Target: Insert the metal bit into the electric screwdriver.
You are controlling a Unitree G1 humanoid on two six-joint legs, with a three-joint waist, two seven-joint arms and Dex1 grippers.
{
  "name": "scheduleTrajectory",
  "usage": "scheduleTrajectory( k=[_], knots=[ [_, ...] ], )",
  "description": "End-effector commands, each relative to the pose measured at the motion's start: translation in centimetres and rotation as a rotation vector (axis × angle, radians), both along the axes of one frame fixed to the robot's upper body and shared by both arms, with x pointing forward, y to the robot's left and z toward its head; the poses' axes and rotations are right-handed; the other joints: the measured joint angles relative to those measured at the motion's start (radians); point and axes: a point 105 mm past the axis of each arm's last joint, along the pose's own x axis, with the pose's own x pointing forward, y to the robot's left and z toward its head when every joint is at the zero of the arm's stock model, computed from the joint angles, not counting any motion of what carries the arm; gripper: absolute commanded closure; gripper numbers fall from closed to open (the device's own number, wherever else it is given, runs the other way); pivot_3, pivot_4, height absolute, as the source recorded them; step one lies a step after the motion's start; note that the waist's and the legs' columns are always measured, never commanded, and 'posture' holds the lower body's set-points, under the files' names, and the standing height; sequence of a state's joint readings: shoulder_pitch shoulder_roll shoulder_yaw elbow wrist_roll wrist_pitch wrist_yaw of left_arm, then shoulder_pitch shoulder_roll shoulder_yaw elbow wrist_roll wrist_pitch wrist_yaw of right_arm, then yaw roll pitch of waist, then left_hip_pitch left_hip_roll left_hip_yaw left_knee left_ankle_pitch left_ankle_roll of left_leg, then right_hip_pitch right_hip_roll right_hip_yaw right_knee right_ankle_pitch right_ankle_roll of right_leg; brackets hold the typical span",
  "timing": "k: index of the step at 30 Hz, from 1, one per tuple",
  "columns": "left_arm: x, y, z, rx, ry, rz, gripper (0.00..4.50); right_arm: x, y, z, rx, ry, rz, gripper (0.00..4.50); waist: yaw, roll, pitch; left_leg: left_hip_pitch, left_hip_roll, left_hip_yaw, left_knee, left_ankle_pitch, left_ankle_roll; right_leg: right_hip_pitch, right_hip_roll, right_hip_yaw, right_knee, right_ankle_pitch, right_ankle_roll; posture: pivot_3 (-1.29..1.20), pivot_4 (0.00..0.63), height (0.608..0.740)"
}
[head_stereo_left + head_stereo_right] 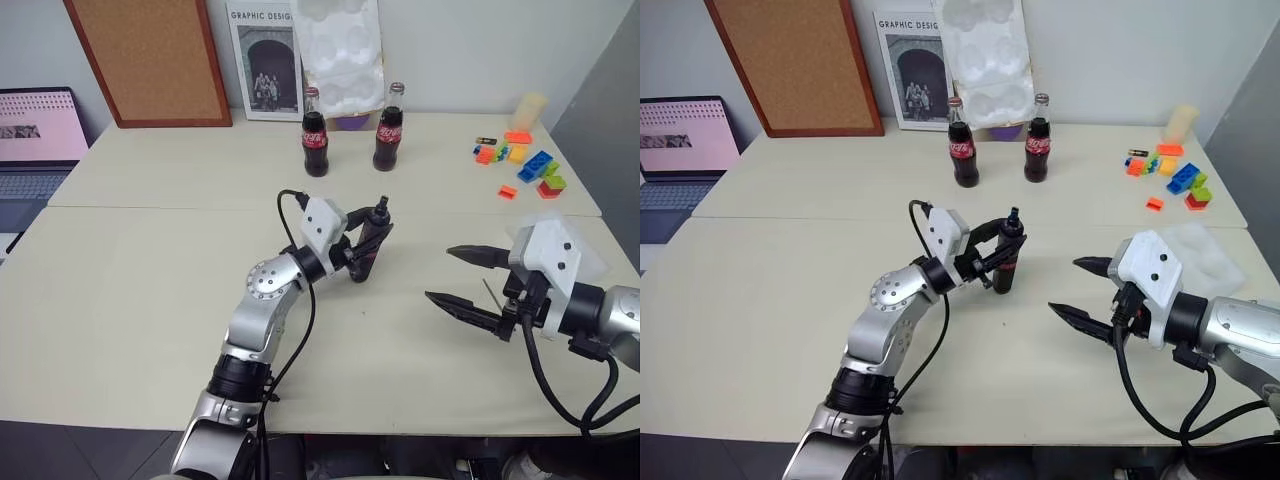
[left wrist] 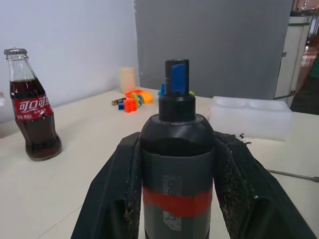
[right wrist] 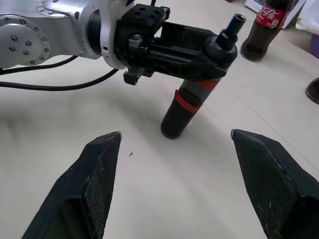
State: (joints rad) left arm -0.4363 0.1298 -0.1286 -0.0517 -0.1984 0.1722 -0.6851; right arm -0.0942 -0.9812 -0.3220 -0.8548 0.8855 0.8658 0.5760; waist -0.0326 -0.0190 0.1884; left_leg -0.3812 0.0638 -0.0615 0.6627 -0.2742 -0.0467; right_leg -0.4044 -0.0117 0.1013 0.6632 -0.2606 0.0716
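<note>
My right gripper grabs the metal bit by one end of its slim body [image 1: 497, 302] next, to fit the metal bit into the electric screwdriver [image 1: 366, 248].
The electric screwdriver [image 1: 366, 248], dark with a red band and a blue tip [image 2: 177, 74], stands nearly upright over the middle of the table. My left gripper [image 1: 372, 240] is shut on its upper body, one finger [image 2: 112, 194] on each side. My right gripper [image 1: 440, 274] hovers to the right of it, open, with nothing between its fingers; seen from the right wrist, the screwdriver [image 3: 192, 102] lies ahead of them. The metal bit [image 1: 490, 296], a thin dark rod, lies on the table under my right gripper, and the left wrist view shows the bit [image 2: 294, 175] too.
Two cola bottles [image 1: 315, 145] [image 1: 388, 128] stand at the back centre. Coloured bricks [image 1: 520, 165] lie at the back right. A white foam tray [image 1: 1205, 250] sits beside my right arm. A laptop [image 1: 35, 140] is at the far left, a cork board [image 1: 150, 60] against the wall.
</note>
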Motion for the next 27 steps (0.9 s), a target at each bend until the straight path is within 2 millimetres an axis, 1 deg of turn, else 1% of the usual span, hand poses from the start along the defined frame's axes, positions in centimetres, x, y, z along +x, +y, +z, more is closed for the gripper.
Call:
scheduleTrajectory(
  k=[1,7,9,11,12,13,16,19,22,24,27],
  knots=[
    [-0.2,1.1,-1.2,0.013,0.061,0.029,2.87,0.0,0.2,0.9,-0.012,-0.042,0.027,0.81,0.0,0.0,0.0,0.0,0.0,0.0,0.0,0.0,0.0,0.0,0.0,0.0,0.0,0.0,0.0,0.0,0.15,0.74],
    [-0.5,1.5,-0.7,0.001,0.057,0.03,2.87,0.1,0.0,0.9,-0.017,-0.038,0.026,0.81,0.001,0.0,0.0,0.0,0.0,0.0,0.0,0.0,0.0,0.0,0.0,0.0,0.0,0.0,0.001,0.0,0.15,0.74],
    [-0.5,1.5,-0.5,0.003,0.043,0.036,2.87,0.2,-0.2,0.9,-0.023,-0.036,0.016,0.81,0.001,0.0,0.0,0.0,0.0,0.0,0.0,0.0,0.0,0.0,0.0,0.0,-0.001,0.0,0.001,0.0,0.15,0.74],
    [-0.6,1.4,-0.4,0.013,0.028,0.037,2.87,0.6,-0.9,0.7,-0.043,-0.032,-0.022,0.81,0.001,0.0,0.0,0.0,0.0,0.0,0.0,0.0,0.0,0.0,0.0,0.0,-0.001,0.0,0.0,0.0,0.15,0.74],
    [-0.6,1.3,-0.3,0.016,0.02,0.036,2.87,0.8,-1.4,0.5,-0.056,-0.028,-0.048,0.81,0.001,0.0,0.0,0.0,0.0,0.0,0.0,0.0,0.0,0.0,0.0,0.0,-0.001,0.0,0.0,0.0,0.15,0.74],
    [-0.8,1.1,-0.2,0.019,0.01,0.03,2.87,1.4,-2.3,0.2,-0.077,-0.02,-0.104,0.81,0.001,0.0,0.0,0.0,0.0,0.0,0.0,0.0,0.0,0.0,0.0,0.0,-0.001,0.0,0.0,0.0,0.15,0.74],
    [-1.3,0.4,-0.2,0.027,-0.022,0.01,2.87,2.9,-5.9,-1.1,-0.145,0.032,-0.3,0.81,0.003,0.0,0.0,-0.001,0.0,0.0,0.0,0.0,0.0,0.0,0.0,0.0,-0.001,0.0,0.0,0.0,0.15,0.74],
    [-1.9,-0.4,-0.2,0.024,-0.037,-0.008,2.87,3.5,-8.7,-2.2,-0.188,0.096,-0.469,0.81,0.003,0.0,0.0,-0.001,0.0,0.001,0.0,0.0,0.0,0.0,0.0,0.0,-0.001,0.001,-0.001,0.0,0.15,0.74],
    [-2.3,-1.1,-0.2,0.026,-0.06,-0.027,2.87,3.7,-9.8,-3.4,-0.174,0.183,-0.545,0.81,0.002,0.0,0.0,-0.001,0.0,0.001,0.0,0.0,0.0,0.0,0.0,0.0,-0.001,0.001,-0.001,0.0,0.15,0.74],
    [-2.4,-1.4,-0.2,0.026,-0.068,-0.031,2.87,3.8,-10.3,-3.9,-0.188,0.201,-0.575,0.81,0.003,0.0,0.0,-0.001,0.0,0.001,0.0,0.0,0.0,0.0,0.0,0.0,-0.001,0.001,-0.001,0.0,0.15,0.74],
    [-2.2,-1.6,-0.3,0.023,-0.073,-0.028,2.88,4.0,-10.6,-5.9,-0.257,0.272,-0.591,0.81,0.003,0.0,0.0,-0.001,0.0,0.001,0.0,0.0,0.0,0.0,0.0,0.001,-0.003,0.001,0.0,0.0,0.15,0.74]
  ],
)
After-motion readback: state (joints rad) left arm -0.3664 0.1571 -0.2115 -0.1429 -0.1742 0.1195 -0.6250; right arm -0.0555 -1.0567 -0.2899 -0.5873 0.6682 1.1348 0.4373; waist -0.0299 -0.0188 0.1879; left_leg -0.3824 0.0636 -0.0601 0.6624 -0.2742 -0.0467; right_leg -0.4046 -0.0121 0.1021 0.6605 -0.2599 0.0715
